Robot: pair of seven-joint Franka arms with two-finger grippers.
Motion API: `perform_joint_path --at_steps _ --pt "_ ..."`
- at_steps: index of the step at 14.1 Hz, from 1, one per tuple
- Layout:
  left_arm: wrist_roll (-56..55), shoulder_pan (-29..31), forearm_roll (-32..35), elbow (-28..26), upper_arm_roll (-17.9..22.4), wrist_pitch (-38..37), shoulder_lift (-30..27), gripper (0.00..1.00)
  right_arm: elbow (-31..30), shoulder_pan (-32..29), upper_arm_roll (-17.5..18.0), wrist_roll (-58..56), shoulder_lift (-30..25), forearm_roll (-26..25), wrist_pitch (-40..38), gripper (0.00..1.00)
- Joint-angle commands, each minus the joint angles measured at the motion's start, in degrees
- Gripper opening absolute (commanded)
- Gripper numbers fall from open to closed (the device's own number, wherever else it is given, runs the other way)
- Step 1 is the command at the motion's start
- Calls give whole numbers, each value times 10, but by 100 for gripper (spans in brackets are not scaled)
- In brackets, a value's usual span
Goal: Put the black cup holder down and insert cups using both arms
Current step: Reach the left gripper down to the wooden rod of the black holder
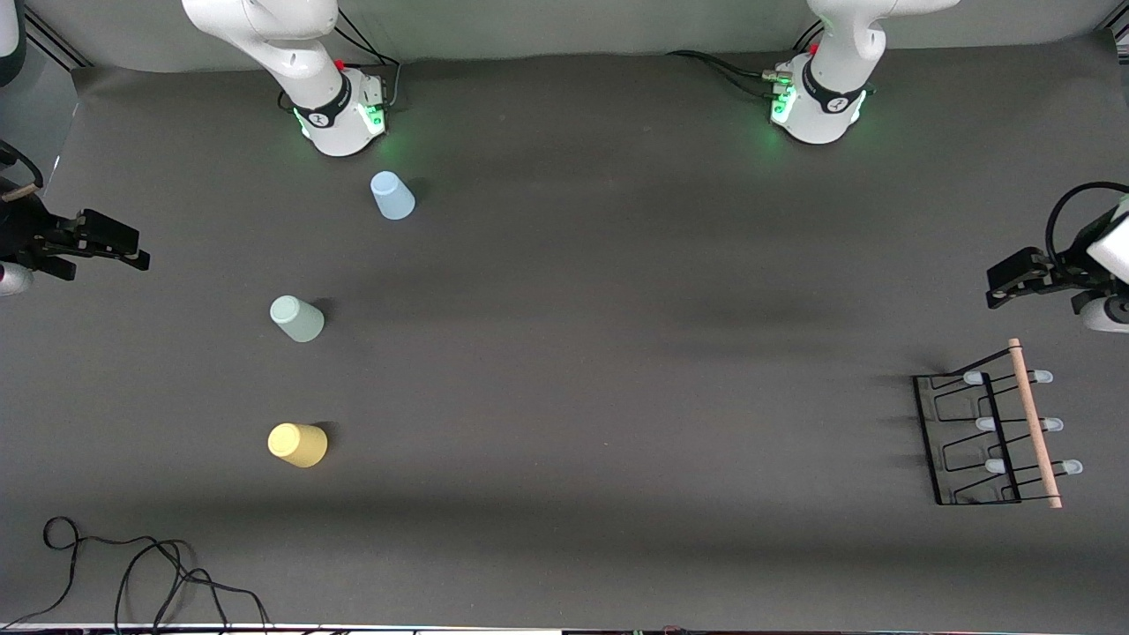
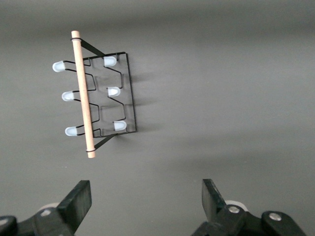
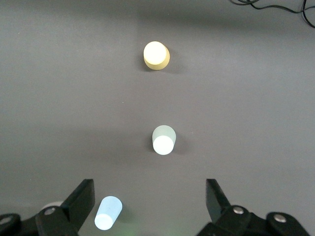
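Observation:
The black cup holder needs its pale-tipped pegs free to take the cups, so my left gripper should grab it by its wooden rod (image 1: 1035, 422) (image 2: 83, 94) next.
The black cup holder (image 1: 988, 441) stands on the dark table at the left arm's end, its wooden rod on top and its pale-tipped pegs bare. It also shows in the left wrist view (image 2: 98, 93). My left gripper (image 1: 1001, 284) hangs open and empty above the table beside the rack (image 2: 146, 199). Three cups stand narrow end up at the right arm's end: light blue (image 1: 392, 195), pale green (image 1: 297, 318), yellow (image 1: 298, 444). My right gripper (image 1: 132, 249) is open and empty (image 3: 150, 199), off to the side of the cups. Its wrist view shows the blue (image 3: 108, 213), green (image 3: 163, 139) and yellow (image 3: 156, 55) cups.
The arm bases (image 1: 344, 115) (image 1: 820, 106) stand along the table edge farthest from the front camera. A loose black cable (image 1: 132, 573) lies near the table's front edge at the right arm's end. Bare table lies between the cups and the rack.

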Motion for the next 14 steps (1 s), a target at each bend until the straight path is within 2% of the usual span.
perform_joint_path --at_steps 1,5,9,11,13,14 --pt "34 29 6 4 -1 30 22 100 -13 3 0 -8 -11 -12 11 100" --pt "75 85 14 4 -1 87 88 100 -13 3 0 -8 -10 -12 11 100" --pt "92 88 16 18 -1 159 188 100 -14 4 2 -5 -10 -12 18 100" --pt "94 90 16 23 -1 193 218 91 -20 7 2 -3 -11 -12 19 100" --pt "95 95 16 21 -1 219 236 90 -19 8 4 -2 -8 -12 33 100" --pt "96 95 17 21 -1 222 243 86 -19 11 4 -2 -5 -12 37 100"
